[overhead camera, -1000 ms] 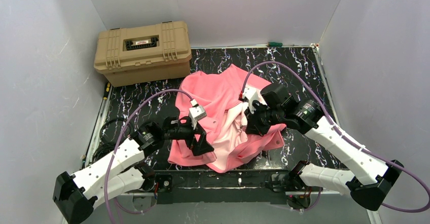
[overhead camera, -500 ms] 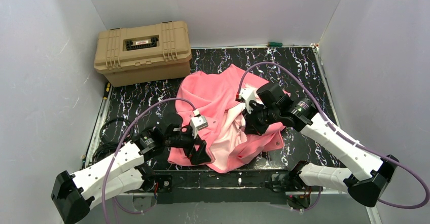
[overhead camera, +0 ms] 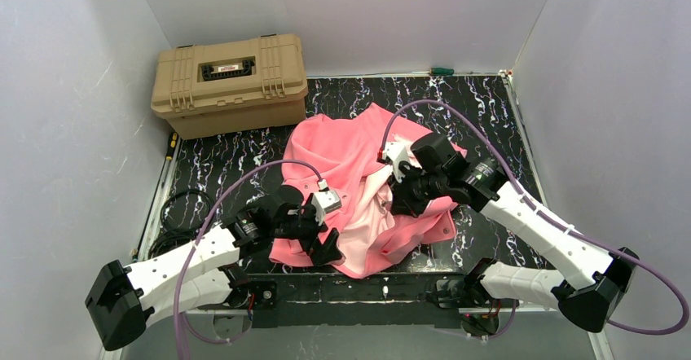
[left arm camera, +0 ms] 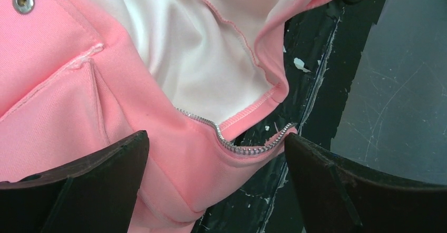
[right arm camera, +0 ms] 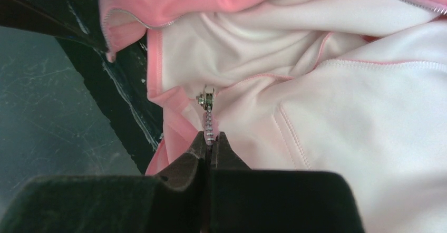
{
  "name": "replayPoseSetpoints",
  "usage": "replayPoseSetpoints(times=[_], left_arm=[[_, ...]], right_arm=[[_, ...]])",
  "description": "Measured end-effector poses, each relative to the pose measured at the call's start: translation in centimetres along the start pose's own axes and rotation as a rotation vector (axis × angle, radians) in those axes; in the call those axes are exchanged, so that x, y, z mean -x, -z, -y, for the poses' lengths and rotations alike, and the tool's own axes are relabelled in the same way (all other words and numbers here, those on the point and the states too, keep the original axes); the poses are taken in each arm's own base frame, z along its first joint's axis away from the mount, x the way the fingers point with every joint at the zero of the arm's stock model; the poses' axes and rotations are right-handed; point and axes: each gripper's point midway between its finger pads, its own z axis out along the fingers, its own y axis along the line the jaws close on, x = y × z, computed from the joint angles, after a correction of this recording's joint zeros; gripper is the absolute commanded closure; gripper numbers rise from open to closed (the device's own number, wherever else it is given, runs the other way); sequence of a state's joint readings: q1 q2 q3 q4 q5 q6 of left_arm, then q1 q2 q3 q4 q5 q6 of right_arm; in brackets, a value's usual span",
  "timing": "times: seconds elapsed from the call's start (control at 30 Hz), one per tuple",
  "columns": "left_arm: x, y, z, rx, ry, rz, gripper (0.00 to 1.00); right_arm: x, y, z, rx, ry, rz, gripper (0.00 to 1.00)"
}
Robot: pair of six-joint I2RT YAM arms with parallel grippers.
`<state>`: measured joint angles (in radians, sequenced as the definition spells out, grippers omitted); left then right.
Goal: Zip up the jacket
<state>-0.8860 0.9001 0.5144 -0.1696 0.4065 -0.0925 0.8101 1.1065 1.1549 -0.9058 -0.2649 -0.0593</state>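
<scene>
My left gripper grabs the jacket's toothed zipper edge just behind the hem corner [overhead camera: 335, 261] [left arm camera: 252, 151] next, so its end stays free to go into the slider.
The salmon-pink jacket [overhead camera: 350, 156] lies crumpled and unzipped mid-table, its pale lining [overhead camera: 367, 213] facing up. My left gripper [overhead camera: 319, 242] is open at the jacket's near left hem; in the left wrist view [left arm camera: 216, 154] its jaws stand wide either side of the hem corner, where a row of metal zipper teeth [left arm camera: 248, 147] curves. My right gripper [overhead camera: 399, 199] is shut on the other zipper edge; in the right wrist view [right arm camera: 211, 143] its tips pinch the zipper tape just below the metal slider [right arm camera: 206, 97].
A tan hard case [overhead camera: 230, 83] stands at the back left. Cables [overhead camera: 175, 209] lie along the left table edge. The table's near edge [overhead camera: 367, 283] is right under the jacket hem. A green-handled tool [overhead camera: 442, 71] lies by the back wall.
My left gripper has moved down toward the near edge along the jacket's left hem. My right gripper has shifted slightly left, still pinching the zipper.
</scene>
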Motion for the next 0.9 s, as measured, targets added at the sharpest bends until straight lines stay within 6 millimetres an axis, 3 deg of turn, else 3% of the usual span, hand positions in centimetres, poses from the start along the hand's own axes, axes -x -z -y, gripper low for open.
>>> replayPoseSetpoints(times=[0.13,0.3,0.4,0.5,0.57,0.77,0.9], left_arm=[[0.5,0.3,0.1,-0.004,-0.025,0.025,0.02],[0.7,0.3,0.2,-0.008,-0.042,0.034,0.29],[0.3,-0.1,0.0,-0.009,-0.039,0.013,0.51],[-0.2,-0.5,-0.3,-0.007,-0.032,-0.014,0.87],[-0.6,-0.9,-0.5,-0.003,-0.028,-0.037,0.99],[-0.2,-1.1,-0.7,0.001,-0.041,-0.041,1.0],[3.3,-0.4,-0.2,-0.028,-0.187,0.037,1.0]], right_arm=[[-1.2,-0.7,0.4,-0.001,-0.016,-0.033,0.99],[-0.9,-0.7,0.6,-0.007,-0.017,-0.02,0.99],[-0.9,-0.7,0.7,-0.008,-0.017,-0.018,0.99],[-0.8,-0.6,0.8,-0.01,-0.019,-0.014,0.99],[-0.8,-0.5,0.7,-0.011,-0.018,-0.01,0.99],[-0.6,-0.2,0.6,-0.007,-0.008,0.007,0.99],[-0.4,-0.2,0.0,0.028,0.006,0.013,0.99]])
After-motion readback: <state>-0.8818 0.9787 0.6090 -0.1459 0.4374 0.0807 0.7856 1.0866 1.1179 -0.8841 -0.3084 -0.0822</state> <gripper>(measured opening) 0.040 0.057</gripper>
